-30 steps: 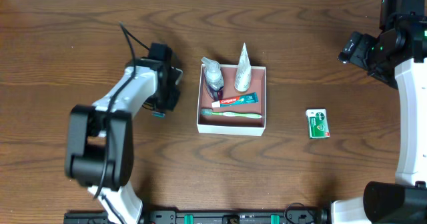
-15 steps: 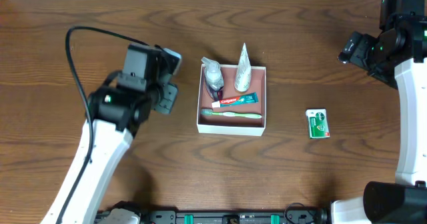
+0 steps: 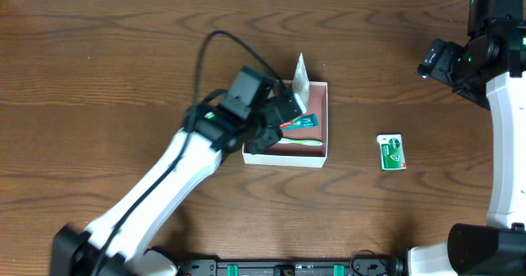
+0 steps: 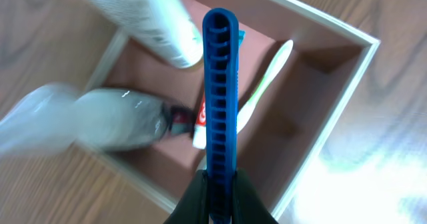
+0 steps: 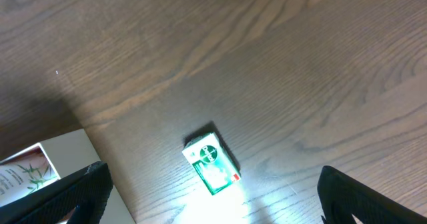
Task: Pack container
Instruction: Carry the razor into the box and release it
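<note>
The razor is slanted over the toothpaste, off the box's bottom beside the toothbrush. I should move the razor there before my left gripper lets it go.
The container [image 3: 283, 159] is a square white-walled box with a reddish-brown interior [image 4: 293, 124], at the table's middle. In it lie a green toothbrush [image 3: 297, 142], a toothpaste tube [image 3: 301, 121], a white tube [image 3: 300, 79] and a clear bottle [image 4: 100, 121]. My left gripper [image 3: 283, 112] is shut on a blue razor [image 4: 220, 97] and holds it above the box's left half; in the left wrist view [image 4: 220, 184] the razor stands out over the toothpaste. My right gripper [image 3: 437, 61] is open and empty, high at the far right.
A small green and white packet [image 3: 392, 152] lies on the wood right of the container and shows under my right gripper [image 5: 212, 184] in the right wrist view [image 5: 212, 160]. The left arm's black cable [image 3: 209, 50] loops over the table behind the box.
My left arm has swung right, from the table left of the container to above its left half, carrying the blue razor. The right arm has not moved.
</note>
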Tool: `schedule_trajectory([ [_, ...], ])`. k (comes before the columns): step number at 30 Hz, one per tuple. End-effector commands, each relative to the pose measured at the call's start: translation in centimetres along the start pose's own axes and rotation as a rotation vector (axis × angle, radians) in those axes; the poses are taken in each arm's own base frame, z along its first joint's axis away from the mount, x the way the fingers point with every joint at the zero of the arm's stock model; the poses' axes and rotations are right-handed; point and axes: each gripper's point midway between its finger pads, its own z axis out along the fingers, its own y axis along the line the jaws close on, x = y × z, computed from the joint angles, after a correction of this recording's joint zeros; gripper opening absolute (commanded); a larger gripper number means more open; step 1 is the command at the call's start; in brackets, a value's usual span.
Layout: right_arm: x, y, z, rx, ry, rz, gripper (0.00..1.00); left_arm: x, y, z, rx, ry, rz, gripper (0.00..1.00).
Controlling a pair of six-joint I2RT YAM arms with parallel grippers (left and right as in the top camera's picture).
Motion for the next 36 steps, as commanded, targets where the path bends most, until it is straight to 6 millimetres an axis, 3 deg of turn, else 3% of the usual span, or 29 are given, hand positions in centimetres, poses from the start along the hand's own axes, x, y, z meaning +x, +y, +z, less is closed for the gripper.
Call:
schedule_trajectory([
  [1, -0.1, -0.1, 0.0, 0.004, -0.001, 0.022, 0.99, 0.7, -0.3, 2.9, 0.038, 0.034, 0.064, 0.06],
  [4, -0.1, -0.1, 0.0, 0.004, -0.001, 0.021, 0.99, 1.1, -0.2, 4.9, 0.051, 0.054, 0.061, 0.06],
  [6, -0.1, -0.1, 0.0, 0.004, -0.001, 0.022, 0.99, 1.3, -0.3, 5.2, 0.058, 0.065, 0.058, 0.06],
  [9, -0.1, -0.1, 0.0, 0.004, -0.001, 0.022, 0.99, 1.0, -0.2, 4.7, 0.048, 0.053, 0.025, 0.47],
  [11, -0.1, -0.1, 0.0, 0.004, -0.001, 0.022, 0.99, 0.5, -0.1, 3.7, 0.036, 0.034, -0.001, 0.72],
  [17, -0.1, -0.1, 0.0, 0.004, -0.001, 0.022, 0.99, -1.2, 0.5, -1.6, -0.039, -0.065, -0.023, 0.82],
  [18, -0.1, -0.1, 0.0, 0.004, -0.001, 0.022, 0.99, -1.1, 0.7, -2.6, -0.064, -0.070, -0.028, 0.86],
  [19, -0.1, -0.1, 0.0, 0.004, -0.001, 0.022, 0.99, -0.9, 1.2, -3.6, -0.100, -0.072, -0.044, 0.98],
  [20, -0.1, -0.1, 0.0, 0.004, -0.001, 0.022, 0.99, -0.6, 2.0, -4.8, -0.152, -0.071, -0.082, 0.98],
  [23, -0.1, -0.1, 0.0, 0.004, -0.001, 0.022, 0.99, 1.5, 5.1, -8.4, -0.327, -0.058, -0.247, 0.98],
  [26, -0.1, -0.2, 0.0, 0.004, -0.001, 0.022, 0.99, 4.9, 8.1, -12.0, -0.488, -0.040, -0.463, 0.98],
  [32, -0.1, -0.1, 0.0, 0.004, -0.001, 0.022, 0.99, 12.3, 10.8, -16.7, -0.630, -0.011, -0.862, 0.98],
  [36, -0.1, -0.1, 0.0, 0.004, -0.001, 0.022, 0.99, 16.0, 11.8, -18.2, -0.698, 0.005, -1.070, 0.98],
])
